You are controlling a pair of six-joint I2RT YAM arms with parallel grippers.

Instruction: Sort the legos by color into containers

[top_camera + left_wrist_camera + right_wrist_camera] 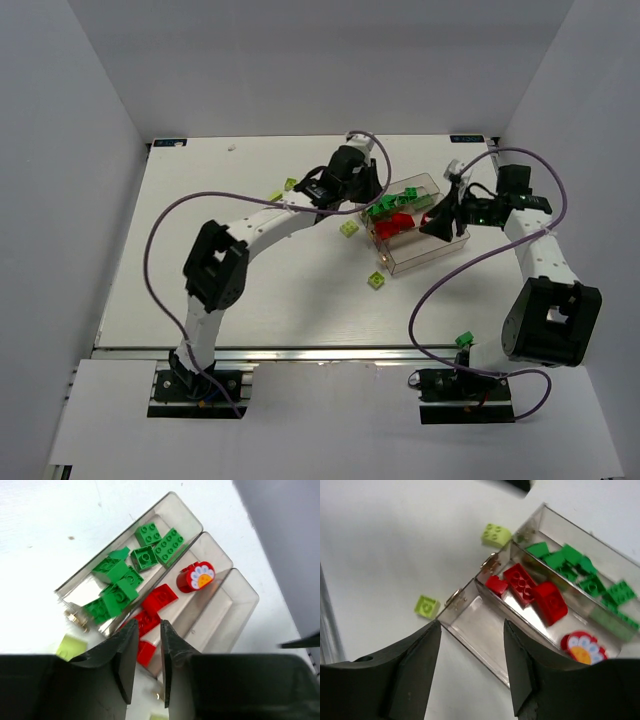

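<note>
The robot's right gripper should take the lime lego by its opposite sides next, so that the lego's studded side stays free to go down into the empty bin.
The containers are three joined clear bins right of the table's middle. Dark green legos fill one outer bin and red legos lie in the middle bin with a red round flower-faced piece. The other outer bin holds nothing that I can see. Lime legos lie loose on the table beside the bins. My left gripper hovers over the red bin's end, part open, with nothing between its fingers. My right gripper stands open and empty above the bare bin.
Two more small lime bricks lie on the table left of the left wrist. A green brick sits at the table's front edge by the right arm's base. White walls enclose the table on three sides.
</note>
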